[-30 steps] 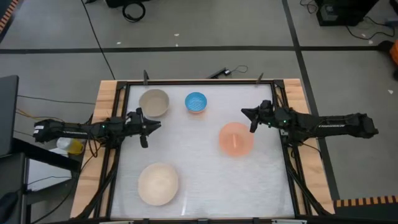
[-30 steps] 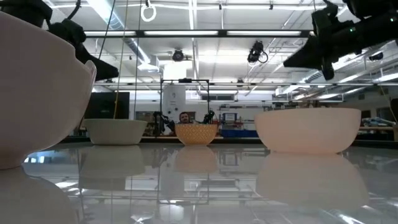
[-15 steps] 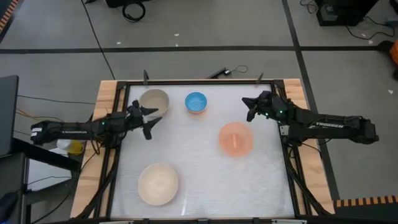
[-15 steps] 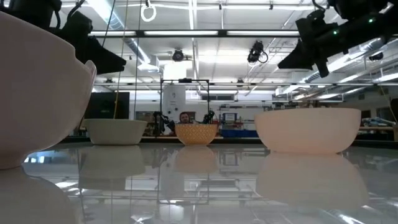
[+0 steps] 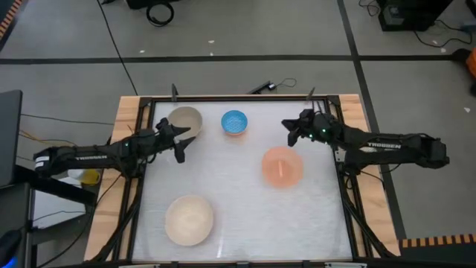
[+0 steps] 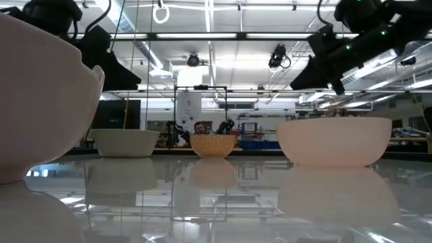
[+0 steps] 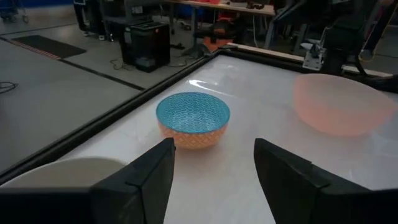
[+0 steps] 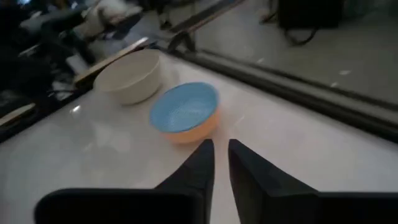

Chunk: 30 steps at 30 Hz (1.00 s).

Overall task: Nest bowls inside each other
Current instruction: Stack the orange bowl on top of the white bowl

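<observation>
The robot's right gripper should reach the salmon bowl and pick it up by its rim (image 5: 300, 158), so the salmon bowl can be passed to the left gripper.
Four bowls stand upright on their bases on the white table, apart from one another. The grey-beige bowl (image 5: 184, 120) and the small blue bowl (image 5: 234, 122) are at the far side, the salmon bowl (image 5: 282, 166) at the right, and the cream-white bowl (image 5: 189, 219) near the front. My left gripper (image 5: 186, 143) hovers open just in front of the grey-beige bowl, pointing toward the blue bowl (image 7: 193, 119). My right gripper (image 5: 288, 132) hovers right of the blue bowl (image 8: 185, 113), its fingers only a narrow gap apart.
A black frame rail (image 5: 238, 99) runs along the table's far edge, just behind the two far bowls. The middle of the white tabletop (image 5: 238, 186) lies bare between the bowls.
My left gripper has gone toward the far edge and a little right, closer to the grey-beige bowl. My right gripper has gone left and toward the far edge, nearer the blue bowl. No bowl has moved.
</observation>
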Available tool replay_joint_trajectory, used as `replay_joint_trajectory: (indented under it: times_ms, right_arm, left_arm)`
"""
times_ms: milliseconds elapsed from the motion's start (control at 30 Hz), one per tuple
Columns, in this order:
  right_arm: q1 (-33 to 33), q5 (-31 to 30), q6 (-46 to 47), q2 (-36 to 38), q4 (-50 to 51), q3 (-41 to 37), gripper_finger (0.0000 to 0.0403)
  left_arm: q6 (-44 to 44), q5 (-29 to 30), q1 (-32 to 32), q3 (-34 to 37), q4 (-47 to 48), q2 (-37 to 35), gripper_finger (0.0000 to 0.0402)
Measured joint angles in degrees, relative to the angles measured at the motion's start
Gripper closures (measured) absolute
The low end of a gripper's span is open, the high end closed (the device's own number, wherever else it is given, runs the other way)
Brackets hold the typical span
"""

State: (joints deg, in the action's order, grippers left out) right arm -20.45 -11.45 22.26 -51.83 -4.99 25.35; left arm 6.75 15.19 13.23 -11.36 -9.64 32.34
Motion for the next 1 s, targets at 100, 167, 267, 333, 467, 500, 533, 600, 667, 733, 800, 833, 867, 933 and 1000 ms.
replay_joint_trajectory:
  times_ms: [100,167,267,333,467,500,533,600,667,733,800,833,867,933,1000]
  right_arm:
    - [0.4,2.1,-0.1,-2.7,6.5,5.6,0.0315]
    - [1.1,2.0,0.2,-4.6,13.7,9.9,0.0297]
    - [2.6,1.0,2.9,-7.5,26.6,16.3,0.0274]
    - [4.3,0.8,6.2,-9.2,35.8,19.4,0.0263]
    - [9.6,0.6,13.8,-11.1,49.2,22.3,0.0253]
    - [11.0,0.1,15.3,-11.2,50.7,22.3,0.0252]
    - [12.3,-0.4,16.8,-11.2,51.7,22.3,0.0252]
    - [14.2,-0.9,19.0,-11.2,52.6,22.3,0.0252]
    - [15.4,-0.9,20.8,-11.3,52.0,22.3,0.0253]
    - [16.6,-0.9,21.6,-11.7,49.8,22.3,0.0252]
    - [17.7,-0.8,21.7,-12.6,47.1,22.4,0.0252]
    - [18.2,-0.4,21.7,-13.3,46.2,22.4,0.0252]
    - [18.5,0.2,21.6,-14.2,46.0,22.4,0.0253]
    - [18.8,0.9,21.3,-16.2,48.2,22.4,0.0253]
    - [18.8,0.5,21.3,-18.1,52.3,22.4,0.0253]
  left_arm:
    - [0.2,-1.8,0.0,-3.1,3.8,0.8,0.0178]
    - [0.2,-2.8,-0.3,-5.6,8.2,1.3,0.0178]
    - [0.2,-2.9,-2.1,-8.5,13.3,2.5,0.0178]
    - [0.4,-3.0,-4.1,-9.3,14.3,3.4,0.0178]
    - [1.5,-3.0,-8.5,-9.3,14.5,5.2,0.0178]
    - [1.6,-2.9,-9.6,-9.3,14.4,5.6,0.0178]
    - [2.0,-2.5,-10.5,-9.3,14.0,6.0,0.0178]
    - [2.9,-1.3,-12.0,-9.3,13.2,6.7,0.0178]
    - [4.1,-1.1,-13.4,-9.3,11.8,7.4,0.0178]
    - [5.3,-1.0,-15.1,-9.3,11.0,8.3,0.0178]
    - [6.4,-1.1,-16.9,-9.3,10.9,8.8,0.0178]
    - [7.3,-1.0,-17.7,-9.3,11.0,9.0,0.0178]
    - [8.0,-1.0,-18.6,-9.3,11.3,9.0,0.0178]
    - [9.4,-1.0,-20.5,-9.3,12.1,8.9,0.0178]
    - [10.2,-0.8,-22.1,-9.3,12.8,8.9,0.0178]
